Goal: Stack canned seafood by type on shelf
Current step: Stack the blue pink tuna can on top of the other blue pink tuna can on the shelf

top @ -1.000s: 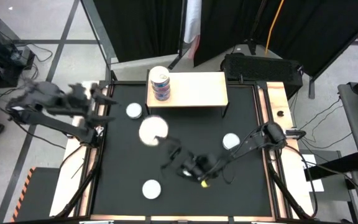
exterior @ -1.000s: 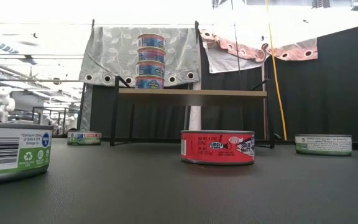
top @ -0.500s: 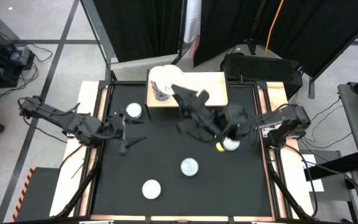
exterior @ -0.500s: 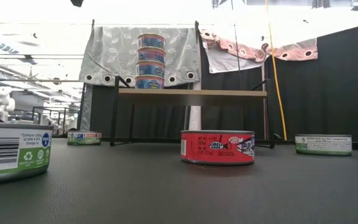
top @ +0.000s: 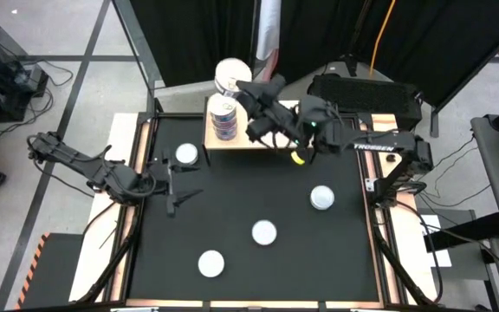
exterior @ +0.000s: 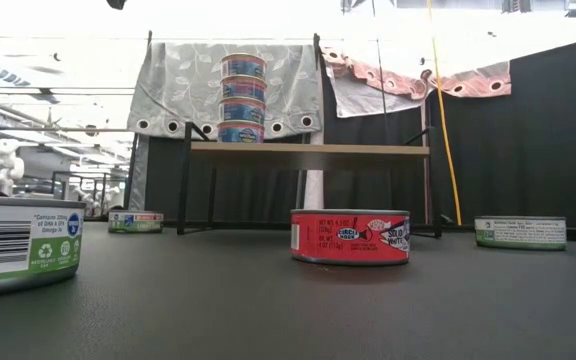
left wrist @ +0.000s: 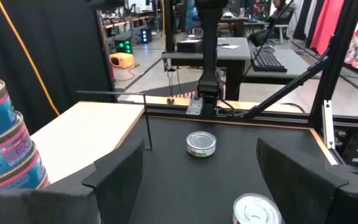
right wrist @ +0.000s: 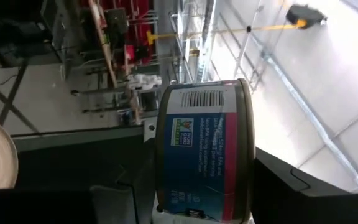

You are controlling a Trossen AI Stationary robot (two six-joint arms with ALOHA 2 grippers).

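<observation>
The blue-and-red tin (top: 232, 74) is high above the stack of blue tins and would fall if I opened now. I should lower the tin with my right gripper before I let go of it.
My right gripper (top: 248, 87) is raised over the far-left corner of the shelf (top: 275, 126) and is shut on a blue-and-red labelled tin (top: 232, 74). That tin hangs above the stack of blue tins (top: 223, 119) standing on the light wood top; the low view shows the stack (exterior: 242, 98) several high. My left gripper (top: 170, 186) waits open over the table's left side. Loose tins rest flat on the black mat: (top: 186, 154), (top: 321, 198), (top: 264, 231), (top: 210, 263). My right gripper holds the blue-and-red tin (right wrist: 204, 152) pinched between its two fingers (right wrist: 284, 186), one against each flat face near the rim (right wrist: 244, 199). The fingers come in level from the table's right. The tin is lifted clear, lid up, above the stack.
In the low view a red tin (exterior: 350, 236) stands mid-table, with green-white tins to the right (exterior: 520, 232) and close at the left (exterior: 23, 242). The shelf top to the right of the stack (left wrist: 86, 134) is bare wood. Black curtains hang behind the table's far edge.
My right gripper has carried the tin from over the table's middle toward the far edge and upward, ending above the stack on the shelf. My left arm swung down to the table's left side early on, then stayed still.
</observation>
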